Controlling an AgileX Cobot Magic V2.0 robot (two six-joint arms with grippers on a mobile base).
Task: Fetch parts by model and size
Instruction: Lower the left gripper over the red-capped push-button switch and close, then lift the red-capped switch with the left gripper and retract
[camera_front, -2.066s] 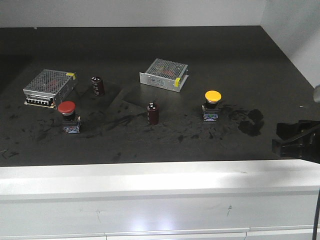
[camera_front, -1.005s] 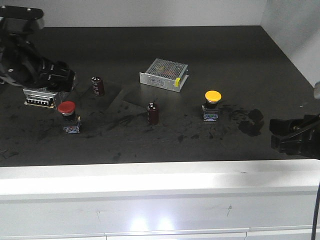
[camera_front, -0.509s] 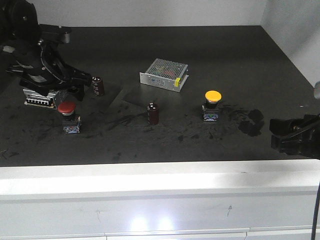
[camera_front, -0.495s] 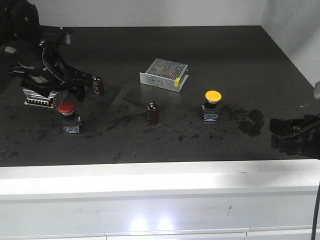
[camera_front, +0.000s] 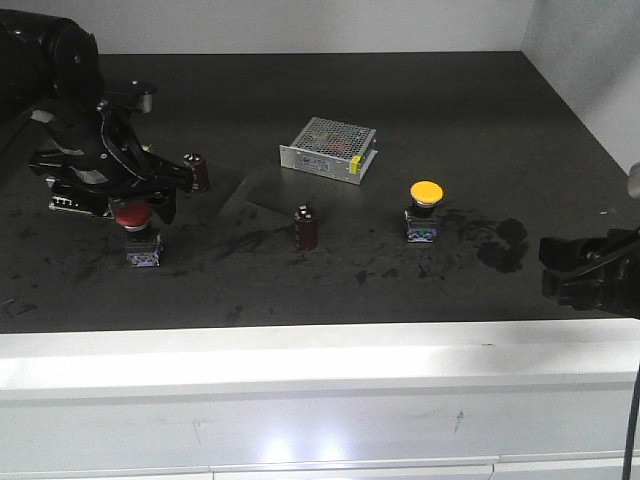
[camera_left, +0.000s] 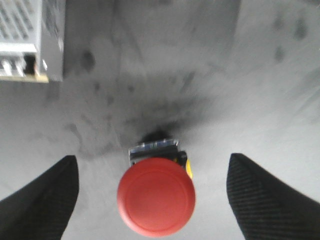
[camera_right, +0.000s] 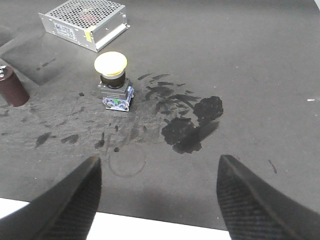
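Observation:
I will grab the red switch by its round mushroom cap with my left gripper next, to fetch it.
The red part, a switch with a round mushroom cap on a dark blue-marked base, stands at the left of the black table. My left gripper hangs open right over it. In the left wrist view the red cap sits midway between the two fingers, touching neither; my left gripper is empty. The yellow part stands right of centre, and also shows as the yellow part in the right wrist view. My right gripper is open and empty near the table's front edge, well short of it.
A silver mesh-topped box lies at the back centre; another is mostly hidden behind my left arm. One maroon cylinder stands mid-table, another by the left arm. A white ledge runs along the front.
My left arm has come in from the left and moved right and forward until its open gripper is over the red switch. The right arm has barely moved.

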